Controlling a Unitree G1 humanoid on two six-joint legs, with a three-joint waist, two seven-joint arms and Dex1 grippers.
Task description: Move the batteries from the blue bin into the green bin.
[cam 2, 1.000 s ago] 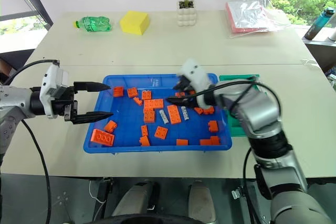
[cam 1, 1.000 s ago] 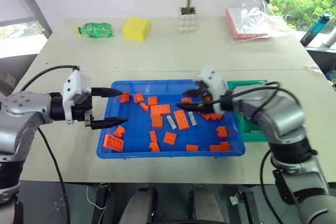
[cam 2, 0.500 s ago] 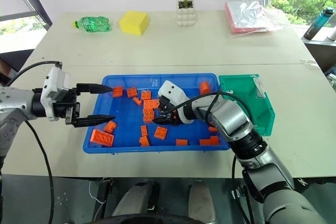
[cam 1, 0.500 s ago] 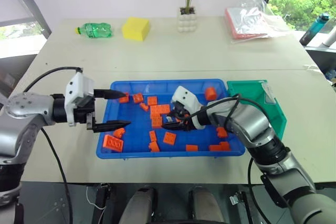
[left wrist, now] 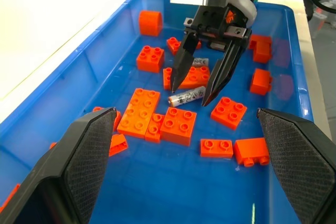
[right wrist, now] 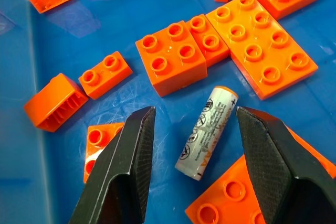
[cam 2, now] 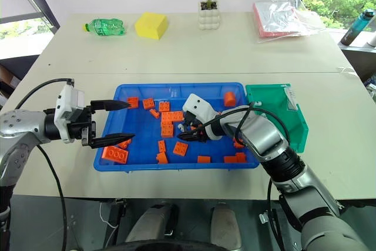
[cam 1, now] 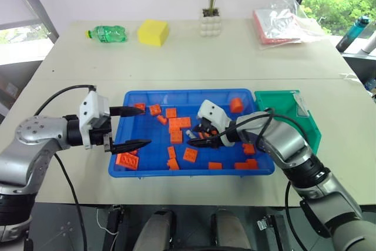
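Observation:
My fingers reach down on both sides of the silver battery in the right wrist view, so they would hold it if I closed now. It is time for my right gripper to close.
The blue bin [cam 1: 188, 93] sits mid-table, strewn with orange bricks. A silver battery [right wrist: 207, 132] lies flat on its floor between bricks. My right gripper [left wrist: 189, 95] is low inside the bin, open, with one finger on each side of that battery [left wrist: 187, 96] and not closed on it. A second silver cylinder [left wrist: 201, 62] peeks out behind those fingers. My left gripper [cam 1: 145, 125] stands open over the bin's left edge, pointing right, with nothing between its fingers. The green bin [cam 1: 294, 101] stands against the blue bin's right end.
Orange bricks [cam 1: 179, 124] crowd the battery on several sides. Along the table's far side are a green bottle [cam 1: 107, 33], a yellow sponge [cam 1: 153, 32], a potted plant [cam 1: 210, 22] and a clear plastic bag [cam 1: 286, 20].
My right gripper has dropped from above the bin's right half down and leftward to the bin floor, ending astride the battery. The left gripper has stayed about where it was.

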